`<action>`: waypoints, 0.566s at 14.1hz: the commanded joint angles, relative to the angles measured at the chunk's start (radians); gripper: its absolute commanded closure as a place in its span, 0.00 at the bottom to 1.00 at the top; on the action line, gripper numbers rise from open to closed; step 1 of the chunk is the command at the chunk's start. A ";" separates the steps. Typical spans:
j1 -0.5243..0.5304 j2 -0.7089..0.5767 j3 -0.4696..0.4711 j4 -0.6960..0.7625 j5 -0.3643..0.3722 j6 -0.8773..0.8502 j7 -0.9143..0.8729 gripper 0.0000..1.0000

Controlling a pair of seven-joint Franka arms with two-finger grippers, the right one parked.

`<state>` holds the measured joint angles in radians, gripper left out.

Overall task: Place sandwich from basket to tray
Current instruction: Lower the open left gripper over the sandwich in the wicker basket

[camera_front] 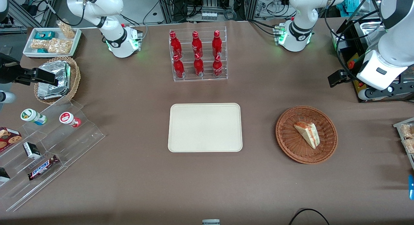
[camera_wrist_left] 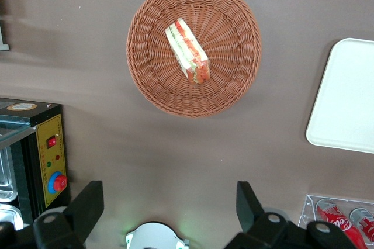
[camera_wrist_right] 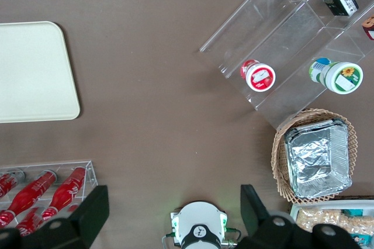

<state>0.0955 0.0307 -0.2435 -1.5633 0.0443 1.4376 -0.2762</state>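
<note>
The gripper should next grab the sandwich (camera_front: pixel 303 126) around its middle to move it from the basket onto the tray (camera_front: pixel 205 127).
The sandwich (camera_front: pixel 307 133) (camera_wrist_left: pixel 187 50), a pale bread wedge with red and green filling, lies on its side in the middle of the wide reddish-brown wicker basket (camera_front: pixel 284 141) (camera_wrist_left: pixel 152 79). The cream-beige tray (camera_front: pixel 205 127) (camera_wrist_left: pixel 345 97) lies flat and bare at the table's middle, beside the basket toward the parked arm's end. My gripper (camera_front: pixel 337 79) (camera_wrist_left: pixel 168 196) hangs high above the table, farther from the front camera than the basket and a little toward the working arm's end. It is open, with only brown tablecloth between its black fingers (camera_wrist_left: pixel 87 202).
A clear rack of red bottles (camera_front: pixel 198 55) (camera_wrist_left: pixel 339 214) stands farther back than the tray. A black box with a yellow panel and red button (camera_wrist_left: pixel 48 164) sits near my arm's base (camera_wrist_left: pixel 155 238). A stepped acrylic display (camera_front: pixel 48 137), a foil-packet basket (camera_front: pixel 56 79) and a white snack tray (camera_front: pixel 51 40) fill the parked arm's end.
</note>
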 commanded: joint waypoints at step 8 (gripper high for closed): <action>0.015 0.096 0.006 -0.015 0.012 0.004 -0.008 0.00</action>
<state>0.1016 0.0727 -0.2350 -1.5769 0.0447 1.4374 -0.2770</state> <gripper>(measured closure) 0.000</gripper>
